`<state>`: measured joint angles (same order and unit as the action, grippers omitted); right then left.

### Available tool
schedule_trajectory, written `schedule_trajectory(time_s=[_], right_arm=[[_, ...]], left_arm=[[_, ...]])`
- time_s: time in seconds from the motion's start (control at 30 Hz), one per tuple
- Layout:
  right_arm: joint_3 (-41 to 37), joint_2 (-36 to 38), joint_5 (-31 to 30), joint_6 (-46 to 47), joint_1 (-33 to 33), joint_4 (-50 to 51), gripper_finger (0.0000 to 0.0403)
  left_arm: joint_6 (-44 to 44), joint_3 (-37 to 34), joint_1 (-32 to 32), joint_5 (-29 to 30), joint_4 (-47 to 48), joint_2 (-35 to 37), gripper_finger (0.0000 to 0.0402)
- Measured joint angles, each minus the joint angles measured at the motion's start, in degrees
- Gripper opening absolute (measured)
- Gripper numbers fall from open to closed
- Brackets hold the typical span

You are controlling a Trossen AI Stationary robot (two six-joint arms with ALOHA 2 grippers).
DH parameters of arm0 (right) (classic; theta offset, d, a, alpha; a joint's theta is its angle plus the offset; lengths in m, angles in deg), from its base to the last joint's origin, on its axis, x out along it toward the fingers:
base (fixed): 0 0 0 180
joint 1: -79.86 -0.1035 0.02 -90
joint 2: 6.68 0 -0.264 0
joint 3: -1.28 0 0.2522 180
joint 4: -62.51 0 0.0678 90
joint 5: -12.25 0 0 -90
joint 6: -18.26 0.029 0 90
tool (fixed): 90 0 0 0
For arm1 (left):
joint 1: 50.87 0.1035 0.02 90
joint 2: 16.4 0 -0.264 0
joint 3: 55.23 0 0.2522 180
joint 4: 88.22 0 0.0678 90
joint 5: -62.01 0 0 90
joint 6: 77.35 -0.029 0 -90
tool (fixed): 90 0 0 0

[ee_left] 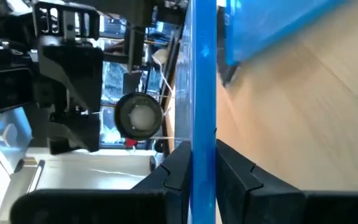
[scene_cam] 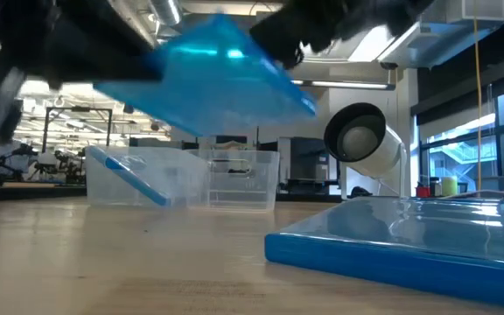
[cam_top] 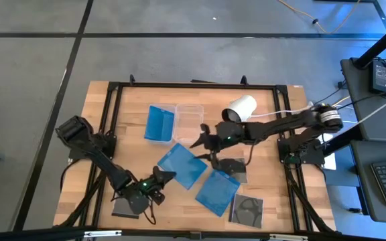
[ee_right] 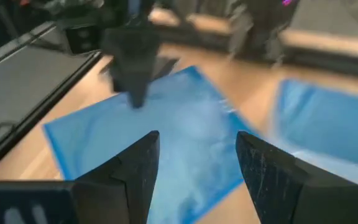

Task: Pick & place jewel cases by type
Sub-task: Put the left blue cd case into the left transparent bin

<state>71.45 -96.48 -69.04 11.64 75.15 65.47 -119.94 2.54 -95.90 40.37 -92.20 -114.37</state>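
Observation:
My right gripper reaches the hanging blue jewel case next and grabs it by its raised free edge [cam_top: 195, 155], to place it in the clear tub [cam_top: 159, 124].
My left gripper [cam_top: 161, 177] [ee_left: 202, 171] is shut on a translucent blue jewel case [cam_top: 183, 166] [scene_cam: 217, 79], which hangs tilted in the air. My right gripper [cam_top: 205, 142] [ee_right: 197, 155] is open just above that case's far side and touches nothing. A second blue case [cam_top: 218, 192] [scene_cam: 409, 241] lies flat on the table. A third blue case [cam_top: 159, 124] leans inside a clear tub [scene_cam: 129, 179]. Dark cases lie flat at the near right [cam_top: 246, 209], under my right arm [cam_top: 233, 167], and under my left arm [cam_top: 127, 205]. My left gripper pinches the blue case between its two fingers [ee_left: 179, 168] at the case's near-left edge [ee_left: 202, 140], reaching in level from the table's near-left side. The case is lifted clear of the table and tilted, its free far side held up off the table below my right gripper.
Two clear tubs [cam_top: 189, 117] stand side by side at the table's far middle. A white cylinder with a dark end [cam_top: 240, 107] [scene_cam: 366, 140] lies to their right. The black frame rail [cam_top: 193, 85] runs along the table's far edge. Bare wood [cam_top: 273, 194] shows at the near right.

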Motion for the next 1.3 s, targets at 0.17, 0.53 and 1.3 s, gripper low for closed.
schedule_trajectory(time_s=[0.17,0.53,1.3], right_arm=[[0.0,6.3,-1.7,-1.2,0.0,5.5,0.0217],[-0.1,8.9,-20.5,-19.1,-6.8,17.7,0.0217],[-0.1,7.6,-32.0,-18.8,-12.3,16.1,0.0216]], left_arm=[[-3.0,0.0,-0.7,-1.1,1.6,7.3,0.0048],[6.7,0.0,1.9,-5.6,14.6,23.1,0.0049],[13.1,0.0,8.9,-11.5,20.3,26.3,0.0048]])
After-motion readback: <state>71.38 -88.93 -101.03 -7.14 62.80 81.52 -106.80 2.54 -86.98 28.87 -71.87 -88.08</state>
